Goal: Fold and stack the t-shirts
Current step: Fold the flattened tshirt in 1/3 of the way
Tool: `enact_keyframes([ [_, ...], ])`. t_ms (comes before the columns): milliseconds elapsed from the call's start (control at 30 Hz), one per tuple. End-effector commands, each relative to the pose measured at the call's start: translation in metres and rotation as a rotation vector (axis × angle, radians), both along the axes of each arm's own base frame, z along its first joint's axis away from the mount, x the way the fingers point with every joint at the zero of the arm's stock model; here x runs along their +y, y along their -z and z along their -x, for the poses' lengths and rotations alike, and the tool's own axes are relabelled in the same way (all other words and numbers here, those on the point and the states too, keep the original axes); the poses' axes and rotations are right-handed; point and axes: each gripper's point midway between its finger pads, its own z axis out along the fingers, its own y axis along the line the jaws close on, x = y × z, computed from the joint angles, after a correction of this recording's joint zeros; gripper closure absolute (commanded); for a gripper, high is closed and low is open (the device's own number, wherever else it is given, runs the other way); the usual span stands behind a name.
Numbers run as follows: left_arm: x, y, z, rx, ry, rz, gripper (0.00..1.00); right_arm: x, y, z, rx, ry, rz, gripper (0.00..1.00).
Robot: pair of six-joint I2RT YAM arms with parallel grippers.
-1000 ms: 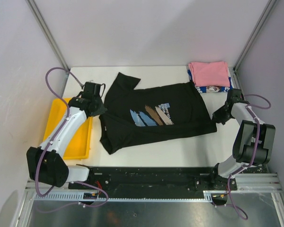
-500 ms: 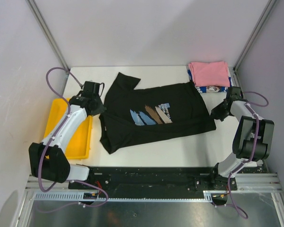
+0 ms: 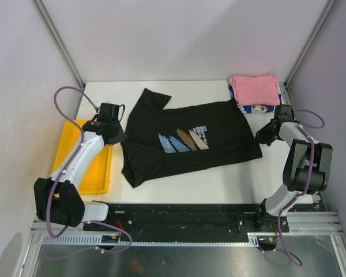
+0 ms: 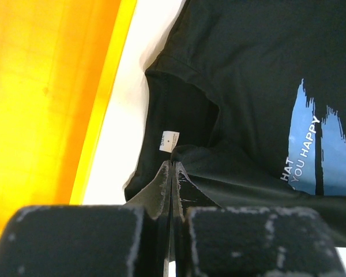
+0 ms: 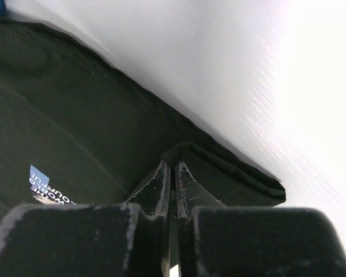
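Observation:
The pinched hem rests low over the shirt's flat-lying cloth, so it is time for my right gripper to open now.
The black t-shirt [image 3: 190, 144] with the blue, brown and cream print lies spread across the white table, partly folded. My left gripper [image 3: 120, 135] is shut on its collar edge at the shirt's left side; the wrist view shows the fold pinched between the fingers [image 4: 172, 167] beside the white size label [image 4: 169, 141]. My right gripper [image 3: 260, 136] is shut on the hem at the shirt's right edge [image 5: 174, 156]. A folded pink t-shirt [image 3: 255, 90] lies on a folded blue-and-white t-shirt [image 3: 259, 108] at the back right.
A yellow plastic tray [image 3: 75, 158] sits at the left, under my left arm, also in the left wrist view [image 4: 40, 92]. Metal frame posts stand at the back corners. A black rail [image 3: 184, 216] runs along the near table edge.
My right gripper has shifted slightly toward the back and my left one slightly toward the front, with the shirt's edges in them. The shirt's right hem has been drawn a little back and inward.

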Motion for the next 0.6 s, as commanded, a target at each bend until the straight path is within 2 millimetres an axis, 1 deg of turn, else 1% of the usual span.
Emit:
enact_keyframes([
  [0,0.007,0.003,-0.004,-0.012,0.001,-0.019,1.0,0.001,-0.007,-0.018,-0.053,-0.038,0.017,1.0],
  [100,0.008,0.008,-0.004,-0.005,0.001,-0.019,0.99,0.002,-0.003,-0.018,-0.044,-0.051,0.015,0.99],
  [133,0.009,0.009,-0.005,-0.003,0.003,-0.021,0.97,0.003,-0.003,-0.018,-0.045,-0.058,0.015,0.97],
  [167,0.009,0.01,-0.007,-0.001,0.009,-0.021,0.94,0.003,-0.003,-0.018,-0.047,-0.066,0.015,0.93],
  [200,0.009,0.01,-0.009,-0.001,0.016,-0.017,0.89,0.003,-0.004,-0.018,-0.05,-0.073,0.018,0.83],
  [233,0.008,0.008,-0.01,-0.002,0.026,-0.004,0.78,0.003,-0.005,-0.019,-0.052,-0.08,0.023,0.72],
  [300,0.004,0.0,-0.011,-0.024,0.047,0.032,0.51,0.001,-0.011,-0.018,-0.053,-0.093,0.039,0.54],
  [333,0.001,-0.005,-0.011,-0.04,0.06,0.051,0.43,0.0,-0.016,-0.016,-0.054,-0.097,0.049,0.46],
  [367,-0.002,-0.01,-0.009,-0.055,0.069,0.071,0.37,-0.001,-0.02,-0.015,-0.055,-0.1,0.057,0.41],
  [433,-0.01,-0.017,-0.003,-0.075,0.083,0.12,0.32,-0.003,-0.028,-0.007,-0.042,-0.096,0.07,0.37],
  [467,-0.014,-0.018,0.002,-0.079,0.082,0.149,0.32,-0.003,-0.03,-0.001,-0.027,-0.093,0.074,0.36],
  [567,-0.028,-0.003,0.031,-0.049,0.063,0.257,0.41,0.001,-0.029,0.022,0.027,-0.085,0.073,0.37],
])
